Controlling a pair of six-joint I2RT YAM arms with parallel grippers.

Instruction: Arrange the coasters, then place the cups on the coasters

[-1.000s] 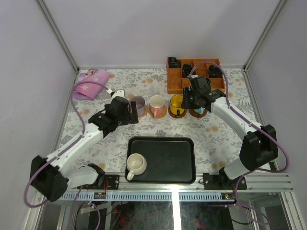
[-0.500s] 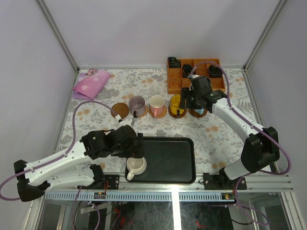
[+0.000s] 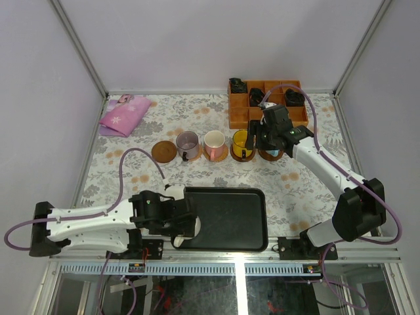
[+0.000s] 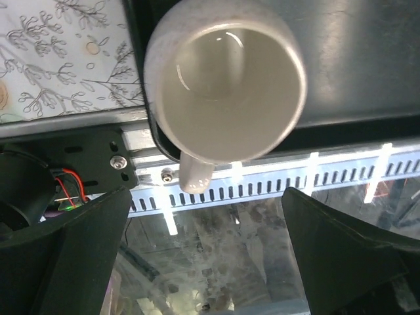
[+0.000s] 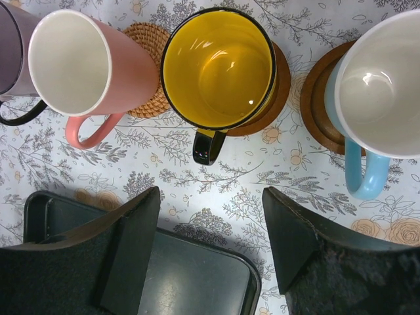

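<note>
My left gripper grabs the cream cup's handle (image 3: 178, 241) next, so the cup's base stays free to sit on the empty brown coaster (image 3: 164, 151).
In the top view an empty brown coaster (image 3: 164, 151) lies left of the mauve cup (image 3: 188, 143), pink cup (image 3: 213, 142) and yellow cup (image 3: 241, 143). The right wrist view shows the pink cup (image 5: 79, 62) on a woven tan coaster (image 5: 143, 39), the yellow cup (image 5: 220, 65) on a dark coaster (image 5: 281, 85) and the light blue cup (image 5: 377, 85) on a brown coaster (image 5: 317, 98). My right gripper (image 5: 210, 243) hangs open above them, holding nothing. The cream cup (image 4: 226, 85) stands in the black tray's (image 4: 354, 59) near-left corner. My left gripper (image 4: 203, 249) is wide open just short of its handle.
An orange wooden compartment box (image 3: 268, 102) with black coiled items stands at the back right. A pink cloth (image 3: 123, 115) lies at the back left. The metal rail (image 4: 275, 177) at the table's near edge runs right under my left gripper.
My left arm swung back from the empty coaster to the tray's near-left corner over the cream cup. My right gripper's jaws opened wider above the light blue cup.
</note>
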